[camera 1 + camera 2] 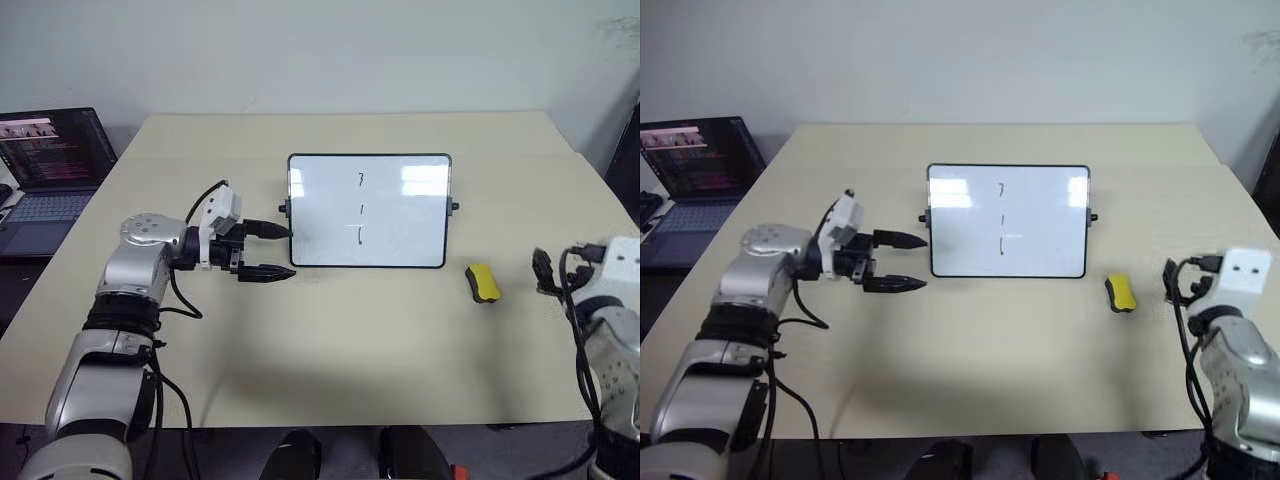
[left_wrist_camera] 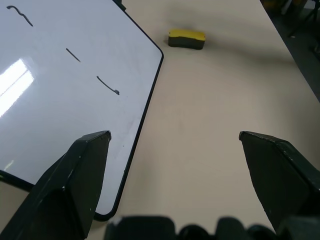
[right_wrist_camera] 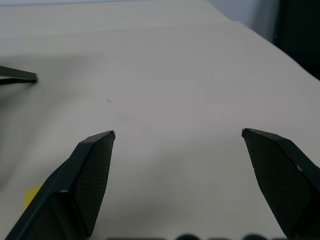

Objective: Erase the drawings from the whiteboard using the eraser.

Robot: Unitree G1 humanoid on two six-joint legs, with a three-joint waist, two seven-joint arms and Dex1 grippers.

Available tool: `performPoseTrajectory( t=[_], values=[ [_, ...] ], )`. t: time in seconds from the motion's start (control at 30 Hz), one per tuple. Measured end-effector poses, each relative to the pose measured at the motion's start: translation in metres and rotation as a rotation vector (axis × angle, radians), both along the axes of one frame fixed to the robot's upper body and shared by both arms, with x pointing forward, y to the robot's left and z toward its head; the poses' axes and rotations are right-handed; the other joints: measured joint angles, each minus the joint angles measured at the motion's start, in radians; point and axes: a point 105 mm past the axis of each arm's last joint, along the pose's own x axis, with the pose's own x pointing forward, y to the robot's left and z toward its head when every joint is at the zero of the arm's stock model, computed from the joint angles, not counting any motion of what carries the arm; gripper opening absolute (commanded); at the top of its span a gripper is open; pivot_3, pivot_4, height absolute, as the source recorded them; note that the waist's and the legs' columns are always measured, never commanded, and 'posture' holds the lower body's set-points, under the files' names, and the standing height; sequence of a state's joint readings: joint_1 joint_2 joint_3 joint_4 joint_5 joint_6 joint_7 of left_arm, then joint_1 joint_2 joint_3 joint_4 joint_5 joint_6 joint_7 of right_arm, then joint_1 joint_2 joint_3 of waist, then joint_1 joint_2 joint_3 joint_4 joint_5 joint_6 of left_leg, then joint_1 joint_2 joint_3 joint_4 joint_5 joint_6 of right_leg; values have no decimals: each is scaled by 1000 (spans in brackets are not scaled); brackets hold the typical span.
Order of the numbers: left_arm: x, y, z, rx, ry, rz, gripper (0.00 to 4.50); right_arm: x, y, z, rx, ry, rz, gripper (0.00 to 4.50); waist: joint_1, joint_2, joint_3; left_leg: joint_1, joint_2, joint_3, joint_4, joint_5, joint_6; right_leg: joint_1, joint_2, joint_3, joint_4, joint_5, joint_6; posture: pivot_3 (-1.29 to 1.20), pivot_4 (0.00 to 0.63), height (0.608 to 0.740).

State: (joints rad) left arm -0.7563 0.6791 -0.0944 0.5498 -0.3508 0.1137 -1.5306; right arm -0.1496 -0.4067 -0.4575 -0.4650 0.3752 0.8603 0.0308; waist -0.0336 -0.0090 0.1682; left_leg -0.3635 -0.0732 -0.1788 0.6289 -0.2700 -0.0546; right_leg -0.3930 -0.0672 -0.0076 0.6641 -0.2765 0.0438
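I should next grab the yellow eraser [image 1: 483, 282] by its long narrow sides with my right gripper to wipe the drawings off the whiteboard.
The whiteboard [image 1: 400, 225] stands propped at the middle of the table, with the drawings [image 1: 361, 209] as three dark strokes in a column near its centre. The yellow eraser [image 1: 483, 282] lies on the table just right of the board's lower right corner. My left gripper [image 1: 290, 252] is open and points right, its fingertips close to the board's left edge, with nothing between them. Its wrist view looks across the whiteboard [image 2: 60, 100], the drawings [image 2: 72, 55] and on to the eraser [image 2: 186, 38]. My right gripper [image 3: 177, 135] is open and empty over bare table, right of the eraser [image 3: 31, 196].
An open laptop [image 1: 50, 165] with a lit screen sits off the table's left side. The beige table [image 1: 330, 350] is wide in front of the board and behind it. A wall stands beyond the far edge.
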Motion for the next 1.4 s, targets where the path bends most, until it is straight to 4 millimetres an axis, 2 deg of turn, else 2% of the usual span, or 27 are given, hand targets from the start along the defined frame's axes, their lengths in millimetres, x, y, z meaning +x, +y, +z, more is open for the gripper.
performPoseTrajectory(
  t=[0.23,0.4,0.57,0.67,0.97,1.2,1.4],
  values=[
    [0,-2,-1,5,-4,-6,4500,15,22,-6,81,116,31,4443,0,0,0,-1,-1,0,0,0,0,-1,-2,1,0,0,0,0,150,740],
    [0,0,-1,13,-6,-2,4500,12,35,-26,123,228,42,4443,1,0,0,-2,-1,-1,0,0,0,-2,-2,1,1,0,0,0,150,740],
    [0,1,0,19,-12,-2,4500,2,46,-33,127,256,56,4443,1,0,0,-2,-1,-3,0,0,0,-2,-2,0,1,0,0,0,150,740],
    [0,2,1,21,-13,0,4500,-1,48,-40,133,279,54,4443,-1,0,0,-1,-1,-2,1,0,0,-2,-2,1,1,0,0,0,150,740],
    [0,3,1,25,-14,2,4500,-1,53,-45,135,290,55,4443,-1,0,0,-1,-1,-2,1,0,0,-2,-1,1,2,0,0,0,150,740],
    [0,3,0,32,-13,4,4500,3,64,-48,135,286,80,4443,-2,0,0,-1,-1,-2,1,0,0,-2,-1,1,2,0,0,0,150,740],
    [0,5,1,37,-16,7,4500,6,64,-52,134,293,79,4443,-2,0,0,-1,-1,-2,1,0,0,-2,-1,1,2,0,0,0,150,740]
  ],
)
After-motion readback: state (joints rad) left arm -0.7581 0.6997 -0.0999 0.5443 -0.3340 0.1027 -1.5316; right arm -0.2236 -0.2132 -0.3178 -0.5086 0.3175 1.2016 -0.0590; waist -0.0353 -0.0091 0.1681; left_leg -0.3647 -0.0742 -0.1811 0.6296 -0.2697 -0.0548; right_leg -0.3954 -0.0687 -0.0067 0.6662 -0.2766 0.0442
